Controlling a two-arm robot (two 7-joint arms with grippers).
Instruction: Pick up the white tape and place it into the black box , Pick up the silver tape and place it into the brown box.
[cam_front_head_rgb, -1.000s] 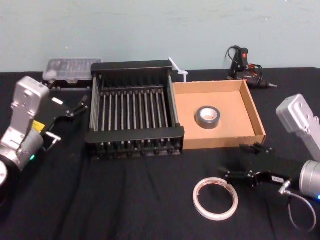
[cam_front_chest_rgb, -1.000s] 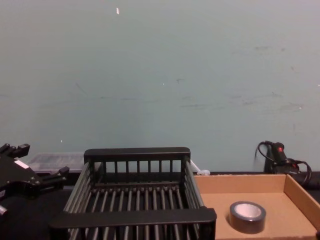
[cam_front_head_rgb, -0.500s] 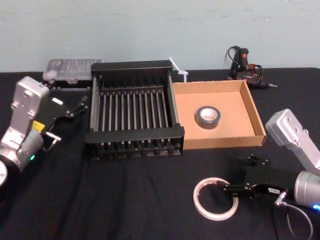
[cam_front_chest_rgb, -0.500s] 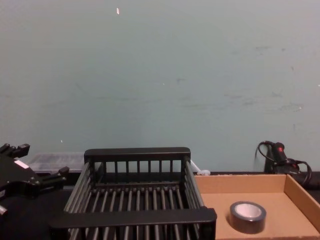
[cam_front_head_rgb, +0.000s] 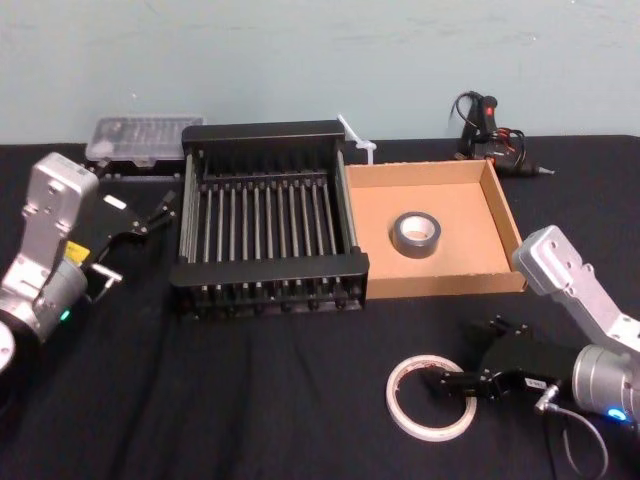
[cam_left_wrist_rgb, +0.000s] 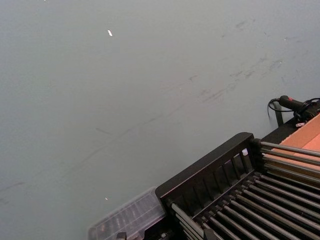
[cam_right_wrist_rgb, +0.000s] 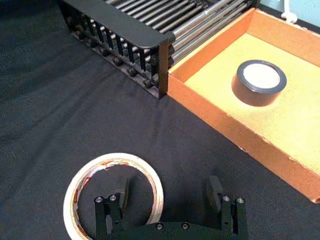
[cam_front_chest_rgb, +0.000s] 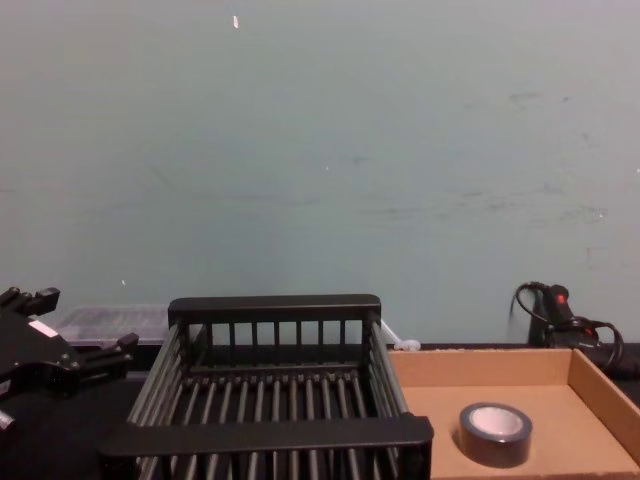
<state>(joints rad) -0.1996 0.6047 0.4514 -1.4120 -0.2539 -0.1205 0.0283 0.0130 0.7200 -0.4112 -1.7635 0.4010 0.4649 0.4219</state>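
Observation:
My right gripper should next pick up the white tape by its narrow side (cam_right_wrist_rgb: 157, 192) beside its open core. The tape's full ring (cam_right_wrist_rgb: 114, 157) is wider than my open fingers.
The white tape (cam_front_head_rgb: 396, 405) (cam_right_wrist_rgb: 115, 159) lies flat on the black cloth near the front right. My right gripper (cam_front_head_rgb: 470, 355) (cam_right_wrist_rgb: 170, 192) is low over it and open, one finger inside the ring and the other outside its right wall. The silver tape (cam_front_head_rgb: 412, 244) (cam_right_wrist_rgb: 259, 82) (cam_front_chest_rgb: 494, 445) sits inside the brown box (cam_front_head_rgb: 505, 215) (cam_right_wrist_rgb: 225, 127) (cam_front_chest_rgb: 480, 365). Left of that box stands the black box (cam_front_head_rgb: 270, 268) (cam_right_wrist_rgb: 120, 25) (cam_front_chest_rgb: 270, 435) (cam_left_wrist_rgb: 210, 170), with nothing in it. My left gripper (cam_front_head_rgb: 135, 240) (cam_front_chest_rgb: 80, 322) hangs open beside the black box's left side, holding nothing.
A clear plastic case (cam_front_head_rgb: 135, 135) (cam_front_chest_rgb: 100, 322) (cam_left_wrist_rgb: 130, 220) lies at the back left behind the black box. A black tool with a cable (cam_front_head_rgb: 490, 125) (cam_front_chest_rgb: 560, 310) rests at the back right. Bare black cloth stretches in front of both boxes.
My right gripper has moved left and down onto the white tape, so one finger now sits inside the ring. The left arm and both tapes have not moved.

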